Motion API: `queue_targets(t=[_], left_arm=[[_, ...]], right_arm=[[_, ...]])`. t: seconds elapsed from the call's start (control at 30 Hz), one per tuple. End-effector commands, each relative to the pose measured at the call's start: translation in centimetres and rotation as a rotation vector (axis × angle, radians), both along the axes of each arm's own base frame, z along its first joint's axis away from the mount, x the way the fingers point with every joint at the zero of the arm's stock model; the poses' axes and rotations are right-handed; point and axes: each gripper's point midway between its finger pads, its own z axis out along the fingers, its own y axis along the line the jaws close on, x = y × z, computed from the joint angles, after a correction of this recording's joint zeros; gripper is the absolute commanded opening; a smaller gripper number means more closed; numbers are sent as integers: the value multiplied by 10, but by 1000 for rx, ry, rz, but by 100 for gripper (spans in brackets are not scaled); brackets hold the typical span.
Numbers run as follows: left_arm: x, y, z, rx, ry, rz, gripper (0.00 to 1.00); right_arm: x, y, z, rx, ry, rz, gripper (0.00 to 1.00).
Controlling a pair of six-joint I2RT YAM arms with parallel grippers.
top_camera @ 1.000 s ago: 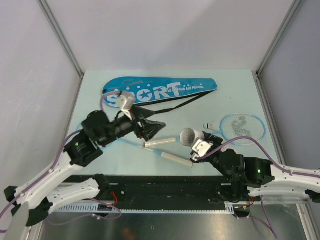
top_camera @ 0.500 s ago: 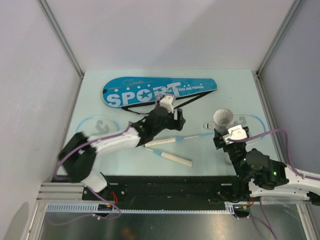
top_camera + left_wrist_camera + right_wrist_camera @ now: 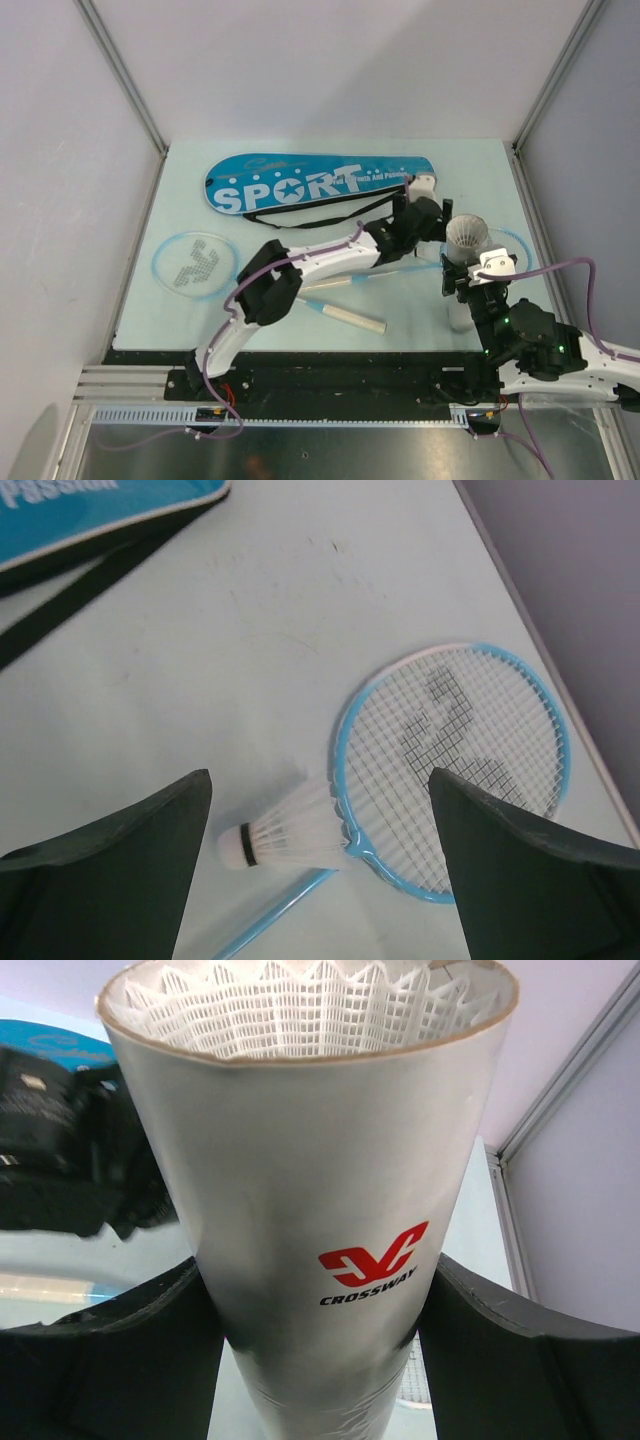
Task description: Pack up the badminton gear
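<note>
My left gripper grabs the loose shuttlecock by its white skirt near the skirt's rim [image 3: 433, 251] [image 3: 317, 829] next, since that leaves the shuttlecock's cork free to insert into the tube.
My right gripper [image 3: 320, 1345] is shut on the white cardboard tube [image 3: 320, 1190] and holds it upright; a shuttlecock's white skirt [image 3: 300, 1000] shows in its open top. In the top view the tube [image 3: 463, 250] stands at the right, over one racket's head [image 3: 512, 243]. My left gripper [image 3: 320, 870] is open above a loose shuttlecock [image 3: 285, 838] that lies against that light-blue racket head [image 3: 450, 770]. In the top view the left gripper [image 3: 428, 222] hangs just left of the tube. The other racket's head [image 3: 195, 265] lies at the left. The blue SPORT bag [image 3: 320, 182] lies at the back.
Two white racket handles [image 3: 320, 285] [image 3: 350, 320] lie in the middle, near the front edge. The bag's black strap [image 3: 330, 215] trails in front of the bag, and it shows in the left wrist view [image 3: 90, 600]. The enclosure's right wall [image 3: 560, 200] is close to the tube.
My left arm has swung from near the table's middle across to the right racket, open over the shuttlecock. My right gripper has carried the tube right, from the table's middle, and stood it more upright.
</note>
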Motion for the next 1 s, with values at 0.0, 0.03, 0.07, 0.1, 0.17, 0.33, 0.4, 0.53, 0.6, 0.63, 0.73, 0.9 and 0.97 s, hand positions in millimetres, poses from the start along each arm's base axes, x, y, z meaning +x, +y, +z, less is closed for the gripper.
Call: queue_targets(t=[0.0,0.03,0.07,0.1,0.17,0.33,0.4,0.53,0.6,0.63,0.73,0.9,0.97], left_arm=[[-9,-18,-17,76,-21,20,98],[-13,-22,-19,91,-37,25,98],[-13,-25,-29,109,-41,26,98],[-13,-27,-32,119,-46,26,98],[-13,-29,-49,156,-49,33,98],[-9,-22,-73,274,-96,69,84],[-2,-17,-79,316,-119,102,79],[6,-10,-81,373,-160,145,70],[10,-4,-74,389,-181,179,60],[10,-2,-70,389,-185,184,58],[10,6,-58,408,-202,192,42],[1,38,-44,397,-166,214,18],[-3,57,-31,387,-148,215,8]], right_arm=[[-2,-10,19,122,-3,-7,25],[-2,-11,18,125,-4,-7,24],[-2,-11,18,121,-3,-5,25],[-2,-13,19,125,-4,-5,25],[-2,-13,19,136,-4,-1,24],[-3,-12,20,146,-6,15,24],[-3,-11,21,150,-6,17,24],[-3,-6,20,144,-5,30,24],[-3,-6,20,141,-4,29,24],[-3,-5,20,142,-4,34,24],[-3,-2,20,145,-3,43,24],[-3,4,18,139,2,56,23],[-3,9,16,125,6,59,24]])
